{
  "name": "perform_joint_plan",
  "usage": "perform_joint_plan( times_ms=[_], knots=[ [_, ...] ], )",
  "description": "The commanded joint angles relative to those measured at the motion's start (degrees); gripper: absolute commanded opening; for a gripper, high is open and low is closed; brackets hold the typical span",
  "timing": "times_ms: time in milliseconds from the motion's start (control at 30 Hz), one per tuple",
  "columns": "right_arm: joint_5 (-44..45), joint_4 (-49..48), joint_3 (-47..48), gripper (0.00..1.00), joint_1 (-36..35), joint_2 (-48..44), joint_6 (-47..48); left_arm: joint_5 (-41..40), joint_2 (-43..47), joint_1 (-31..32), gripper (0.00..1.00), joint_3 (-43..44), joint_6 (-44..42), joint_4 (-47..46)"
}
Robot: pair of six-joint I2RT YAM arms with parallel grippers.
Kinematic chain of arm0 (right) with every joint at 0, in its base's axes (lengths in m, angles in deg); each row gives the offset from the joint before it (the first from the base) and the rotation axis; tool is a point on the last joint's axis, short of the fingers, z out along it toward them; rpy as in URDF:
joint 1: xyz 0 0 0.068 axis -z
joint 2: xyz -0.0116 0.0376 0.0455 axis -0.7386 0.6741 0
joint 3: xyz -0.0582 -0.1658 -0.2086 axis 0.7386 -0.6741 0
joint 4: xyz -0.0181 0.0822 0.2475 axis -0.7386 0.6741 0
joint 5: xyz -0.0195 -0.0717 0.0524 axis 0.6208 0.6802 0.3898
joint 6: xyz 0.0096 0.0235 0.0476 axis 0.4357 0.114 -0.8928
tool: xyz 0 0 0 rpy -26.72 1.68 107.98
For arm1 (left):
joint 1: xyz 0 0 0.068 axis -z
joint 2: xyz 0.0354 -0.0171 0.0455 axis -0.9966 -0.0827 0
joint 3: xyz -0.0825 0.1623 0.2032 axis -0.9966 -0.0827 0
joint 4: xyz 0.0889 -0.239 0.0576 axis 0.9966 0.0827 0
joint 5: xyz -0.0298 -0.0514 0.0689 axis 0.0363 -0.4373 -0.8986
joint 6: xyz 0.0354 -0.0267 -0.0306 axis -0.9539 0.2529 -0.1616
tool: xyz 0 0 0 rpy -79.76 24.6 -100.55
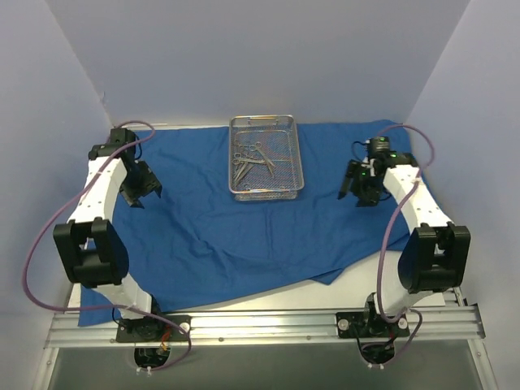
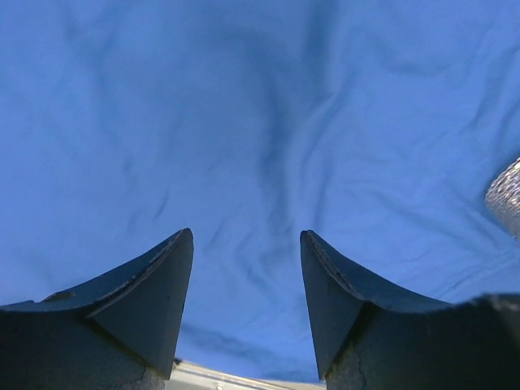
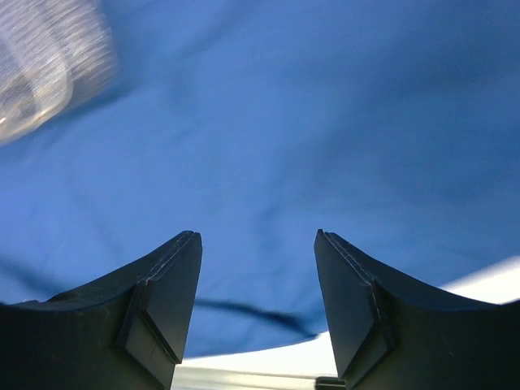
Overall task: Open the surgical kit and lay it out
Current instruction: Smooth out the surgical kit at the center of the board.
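Observation:
The robot's right gripper should next pinch the royal-blue cloth wrap's near outer edge, away from the tray (image 1: 264, 158), and carry it forward and inward, toward the tray.
The royal-blue cloth wrap (image 1: 211, 236) lies spread open across the table. On its far middle stands the silver wire-mesh tray (image 1: 264, 158), with several thin scissor-handled instruments (image 1: 249, 159) lying inside. My left gripper (image 1: 140, 189) hovers over the cloth's left part, open, with only wrinkled blue cloth (image 2: 244, 146) between its fingers. My right gripper (image 1: 356, 192) hangs over the cloth's right part, open and empty above the cloth (image 3: 268, 146). A blurred corner of the tray (image 3: 45, 61) shows at the upper left of the right wrist view, and a sliver of the tray (image 2: 505, 195) at the left wrist view's right edge.
The cloth's near edge (image 1: 325, 280) ends in a point ahead of the white tabletop (image 1: 268, 296). Pale walls close in the left, right and back. The aluminium rail (image 1: 260, 325) with both arm bases runs along the near side.

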Motion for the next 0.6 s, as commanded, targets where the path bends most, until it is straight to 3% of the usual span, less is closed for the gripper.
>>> perform_joint_plan(
  times_ms=[0,333,567],
  knots=[
    [6.02,3.48,-2.08,0.59,9.71,-3.68,-0.08,4.18,-4.73,0.42,0.64,5.45,-6.09,-4.05],
    [9.81,4.27,-10.34,0.58,28.19,-6.50,-0.25,8.75,-9.94,6.66,0.64,2.38,-9.35,-9.93],
    [12.44,2.95,-11.84,0.62,33.73,-4.49,1.24,10.59,-9.94,6.75,0.64,-0.34,-10.15,-10.82]
  ],
)
